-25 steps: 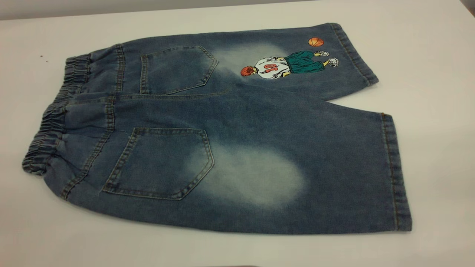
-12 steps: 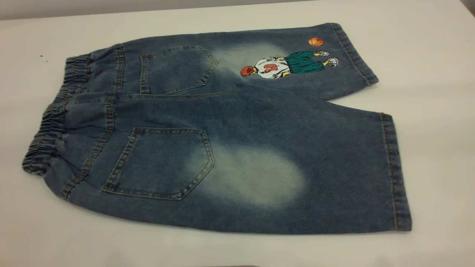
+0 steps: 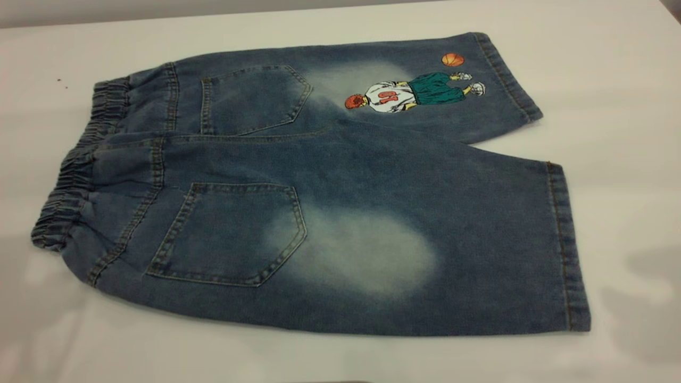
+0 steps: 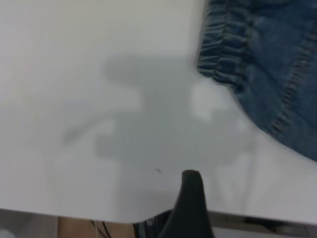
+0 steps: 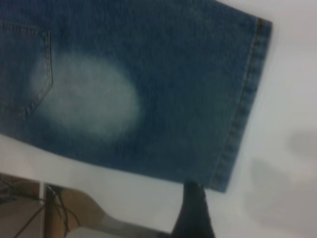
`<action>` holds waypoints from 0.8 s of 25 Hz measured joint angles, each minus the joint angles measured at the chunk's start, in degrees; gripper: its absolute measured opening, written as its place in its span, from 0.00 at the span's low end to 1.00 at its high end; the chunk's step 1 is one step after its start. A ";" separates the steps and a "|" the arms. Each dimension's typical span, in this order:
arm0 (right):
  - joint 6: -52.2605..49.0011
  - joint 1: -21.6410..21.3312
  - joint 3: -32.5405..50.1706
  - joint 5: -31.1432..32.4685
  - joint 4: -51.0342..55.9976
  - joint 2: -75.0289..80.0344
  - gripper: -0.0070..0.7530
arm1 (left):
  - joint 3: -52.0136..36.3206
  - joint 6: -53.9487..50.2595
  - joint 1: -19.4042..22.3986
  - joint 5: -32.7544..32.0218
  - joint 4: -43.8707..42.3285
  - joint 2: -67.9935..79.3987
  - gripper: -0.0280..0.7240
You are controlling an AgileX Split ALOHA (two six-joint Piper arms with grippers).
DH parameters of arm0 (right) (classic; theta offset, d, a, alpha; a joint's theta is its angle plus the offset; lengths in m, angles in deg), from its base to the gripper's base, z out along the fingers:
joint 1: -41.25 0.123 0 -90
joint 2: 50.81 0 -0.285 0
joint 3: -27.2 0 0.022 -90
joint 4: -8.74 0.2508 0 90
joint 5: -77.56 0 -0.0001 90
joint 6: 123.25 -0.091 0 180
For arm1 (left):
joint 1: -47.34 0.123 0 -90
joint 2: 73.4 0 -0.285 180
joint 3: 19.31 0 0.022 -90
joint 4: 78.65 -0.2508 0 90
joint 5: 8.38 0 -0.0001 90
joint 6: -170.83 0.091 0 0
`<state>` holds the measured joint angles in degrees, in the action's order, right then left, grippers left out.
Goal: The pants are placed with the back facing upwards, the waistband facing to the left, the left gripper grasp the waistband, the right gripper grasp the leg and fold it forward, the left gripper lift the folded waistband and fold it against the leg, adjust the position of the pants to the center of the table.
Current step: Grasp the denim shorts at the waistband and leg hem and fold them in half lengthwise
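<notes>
The pants are lying flat and the ruffled edge (image 3: 58, 204) stands up at the corner of the gathered waistband, so my left gripper should next grab the waistband at its corner (image 3: 50, 234).
The pants (image 3: 330, 175) lie flat on the white table (image 3: 612, 96), back up, both patch pockets showing. The gathered waistband (image 3: 69, 181) points left. The leg (image 3: 372, 250) with the pale oval is nearest the front edge; the cartoon leg (image 3: 404, 93) lies behind it. Neither gripper appears in the exterior view. The left wrist view has a black part of the left gripper (image 4: 191, 198) above bare table, short of the waistband (image 4: 225, 54). In the right wrist view, the right gripper (image 5: 195, 208) hovers just off the leg's hem corner (image 5: 223, 181), well away from the pale oval (image 5: 89, 99).
Grey shadows fall on the table at the near left (image 3: 37, 298) and near right (image 3: 644, 298) of the pants. The table's front edge, with cables below it (image 5: 29, 198), shows in both wrist views.
The pants have not moved. Shadows have spread over the table at the near left and near right, where there were none before.
</notes>
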<state>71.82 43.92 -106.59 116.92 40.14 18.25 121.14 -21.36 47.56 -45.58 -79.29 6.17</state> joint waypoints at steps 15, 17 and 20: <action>5.49 0.00 -0.22 -5.41 6.43 4.41 0.65 | 8.68 -5.69 1.62 13.80 0.13 34.65 0.79; 5.49 0.00 -0.22 -5.41 6.47 4.41 0.65 | 10.17 -5.82 1.62 13.78 0.13 36.71 0.79; 5.49 0.00 -0.22 -5.41 6.62 4.41 0.65 | 11.23 -5.87 1.62 14.16 0.13 38.90 0.79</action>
<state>77.32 43.92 -106.81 111.51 46.76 22.65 132.37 -27.23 49.17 -31.42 -79.16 45.07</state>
